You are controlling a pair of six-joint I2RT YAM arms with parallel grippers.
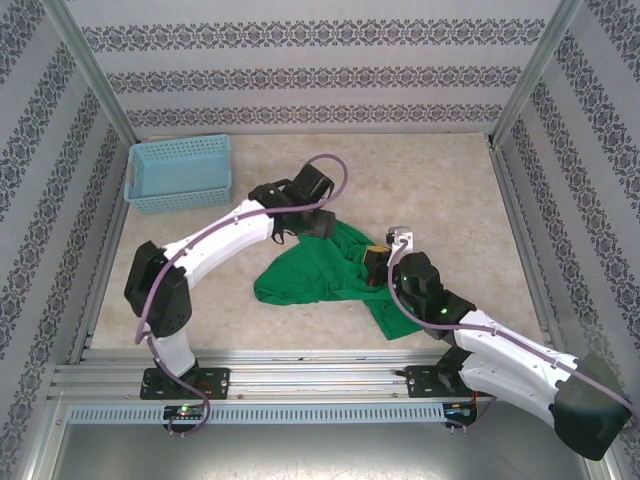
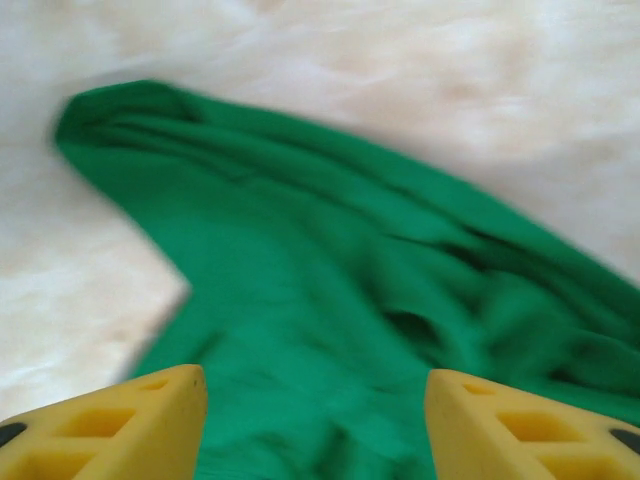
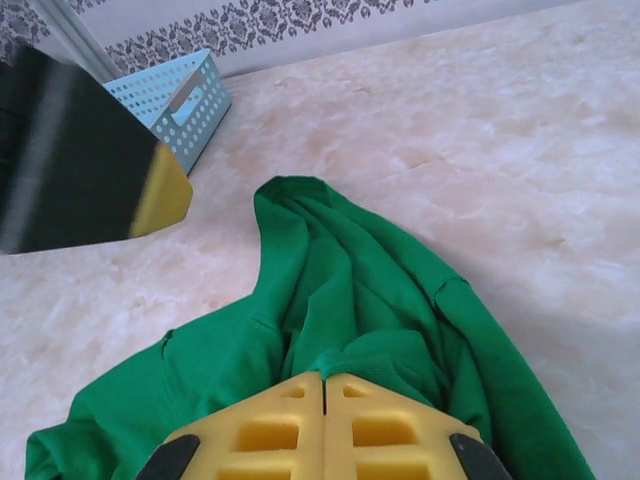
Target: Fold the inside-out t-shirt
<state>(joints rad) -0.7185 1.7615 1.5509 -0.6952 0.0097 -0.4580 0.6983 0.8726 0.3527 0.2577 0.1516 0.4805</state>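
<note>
My left gripper should next grab the t-shirt's bunched middle, close to my right gripper's fold, so that the t-shirt can be stretched out for folding.
The inside-out t-shirt lies bunched and creased in the middle of the table, plain bright green. My left gripper hangs over its far edge. In the left wrist view its yellow fingers stand apart with nothing between them, and the green cloth spreads below. My right gripper sits on the shirt's right part. In the right wrist view its yellow fingertips are shut on a raised fold of the t-shirt.
A light blue mesh basket stands at the back left, apart from the shirt, and its corner shows behind the left gripper's body. Patterned walls and metal posts enclose the table.
</note>
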